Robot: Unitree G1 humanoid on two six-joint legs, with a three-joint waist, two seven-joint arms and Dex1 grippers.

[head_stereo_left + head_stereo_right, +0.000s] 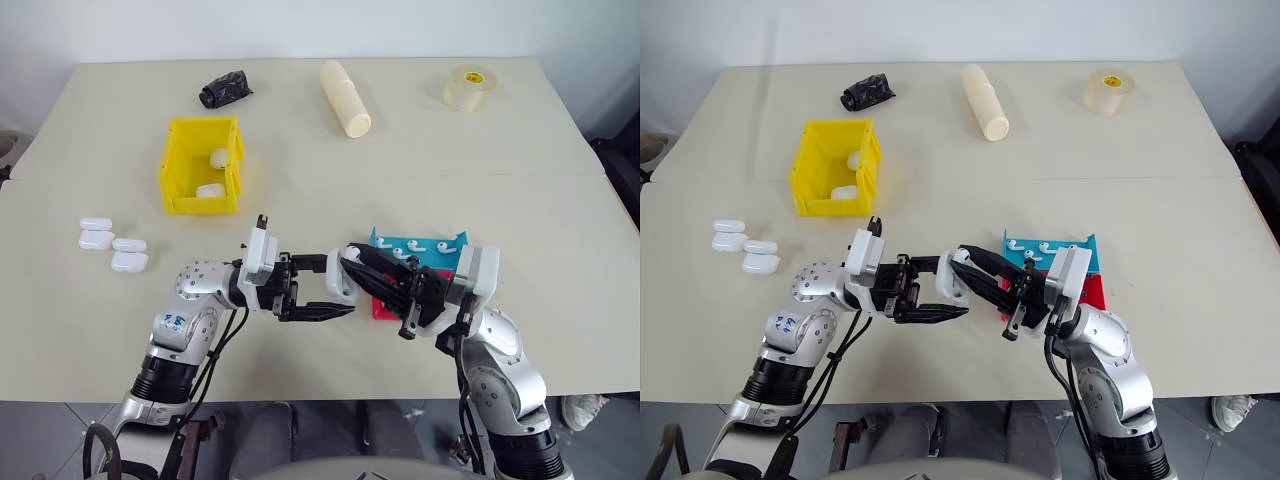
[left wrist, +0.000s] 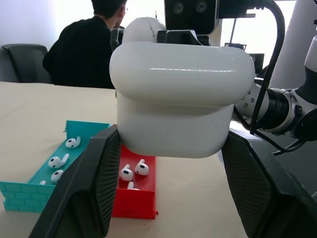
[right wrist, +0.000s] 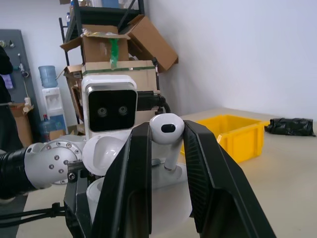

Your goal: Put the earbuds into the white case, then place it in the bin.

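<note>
I should open my right gripper now, because the earbud's stem (image 3: 172,157) is pointing down into the white case's open slot (image 3: 166,171) in the right wrist view.
My left gripper (image 1: 340,289) is shut on the white case (image 1: 337,284), held above the table's front middle with its lid swung open. In the left wrist view the case (image 2: 178,99) sits between the two black fingers (image 2: 94,183). My right gripper (image 1: 352,261) points left at the case and is shut on one white earbud (image 3: 166,130), stem down, right over the open case (image 3: 106,153). More earbuds (image 2: 73,143) lie in the teal tray (image 1: 455,243) and the red tray (image 2: 133,206). The yellow bin (image 1: 176,170) stands back left with two white cases (image 1: 210,190) inside.
Two spare white cases (image 1: 112,245) lie left of my left arm. A cream cylinder (image 1: 345,98), a tape roll (image 1: 468,86) and a black crumpled thing (image 1: 225,90) lie along the far edge. A person (image 2: 84,49) sits beyond the table.
</note>
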